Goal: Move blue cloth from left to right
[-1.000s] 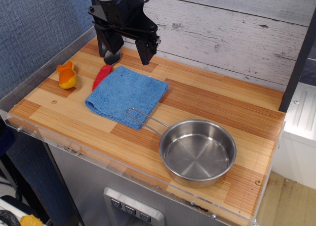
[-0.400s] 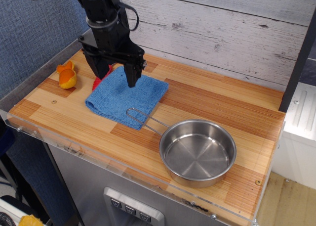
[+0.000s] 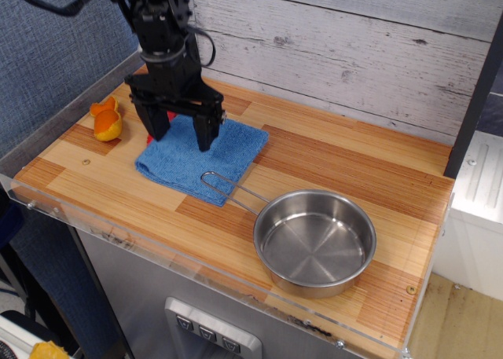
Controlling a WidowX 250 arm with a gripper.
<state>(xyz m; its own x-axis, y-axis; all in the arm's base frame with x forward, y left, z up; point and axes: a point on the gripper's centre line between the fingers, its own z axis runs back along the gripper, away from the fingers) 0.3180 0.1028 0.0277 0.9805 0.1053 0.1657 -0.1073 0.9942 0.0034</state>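
The blue cloth lies flat under my open gripper. Next, my gripper needs to press down on the cloth (image 3: pixel 182 133) with its fingers open and drag it across the table past the steel pan (image 3: pixel 314 245).
The blue cloth (image 3: pixel 212 159) lies folded and flat on the left half of the wooden table top, its near corner next to the pan's handle. My black gripper (image 3: pixel 179 136) hangs straight down over the cloth's far left part. Its two fingers are spread wide, one near the cloth's left edge and one over its middle, with the tips at or just above the cloth. Nothing is held between them.
A steel pan (image 3: pixel 316 241) stands at the front right, its wire handle (image 3: pixel 228 189) reaching to the cloth's corner. An orange toy (image 3: pixel 106 120) lies at the far left. A red object (image 3: pixel 150 137) is mostly hidden behind the gripper. A clear rim (image 3: pixel 141 241) edges the table's front.
My gripper has come down from above the table's back edge and moved forward over the cloth, staying open. The cloth and pan have not moved.
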